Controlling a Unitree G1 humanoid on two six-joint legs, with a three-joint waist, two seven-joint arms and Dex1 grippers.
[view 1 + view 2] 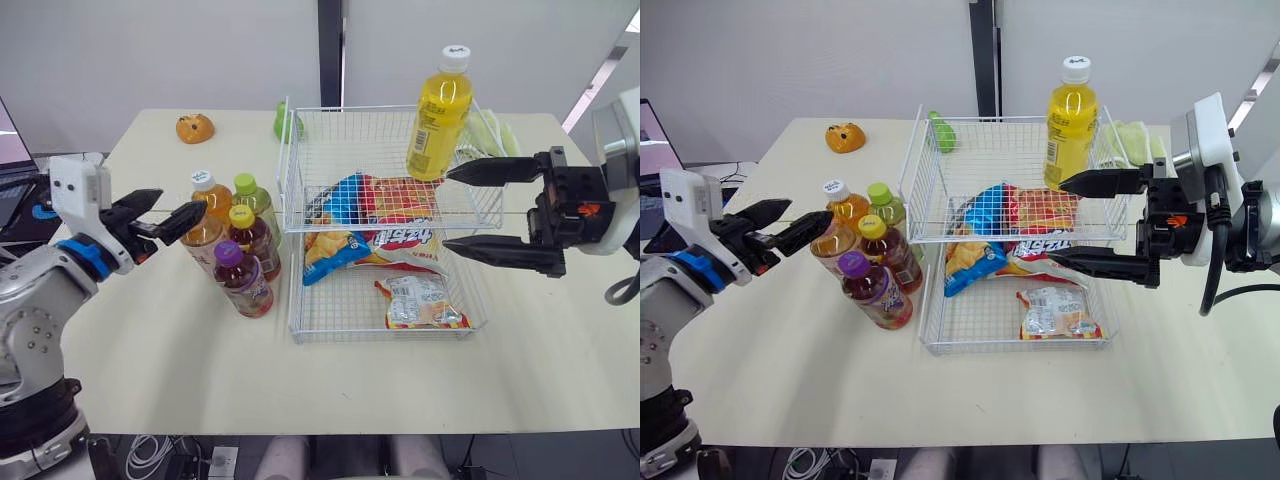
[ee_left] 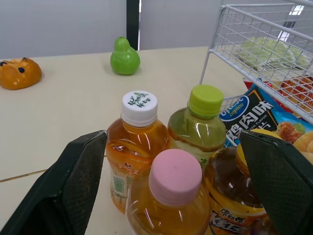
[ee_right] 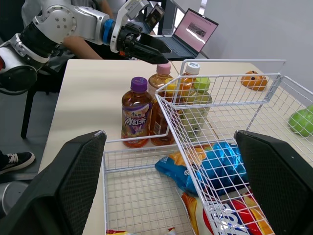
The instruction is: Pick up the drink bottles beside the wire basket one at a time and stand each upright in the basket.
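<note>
I need to reach the pink-capped bottle with my left gripper and grab it by its cap (image 2: 175, 177). Its base then stays free to stand in the wire basket.
A white wire basket (image 1: 292, 190) with a raised back shelf stands mid-table. A yellow juice bottle (image 1: 438, 110) stands upright on the shelf's far right corner. Several bottles cluster just left of the basket: white-capped orange (image 2: 139, 110), green-capped (image 2: 205, 103), pink-capped orange (image 2: 175, 178), yellow-capped dark (image 1: 250, 235) and purple-capped (image 1: 240, 278). My left gripper (image 1: 182, 200) is open, level with the pink cap and straddling it from the left without touching. My right gripper (image 1: 446, 208) is open and empty above the basket's right side, beside the yellow bottle.
Snack bags (image 1: 380, 215) and a small packet (image 1: 420, 300) lie in the basket. An orange bun toy (image 1: 195, 128) and a green pear (image 1: 285, 120) sit at the back of the table, and a pale green item (image 1: 495, 135) behind the basket. A laptop (image 3: 195, 32) stands off the left side.
</note>
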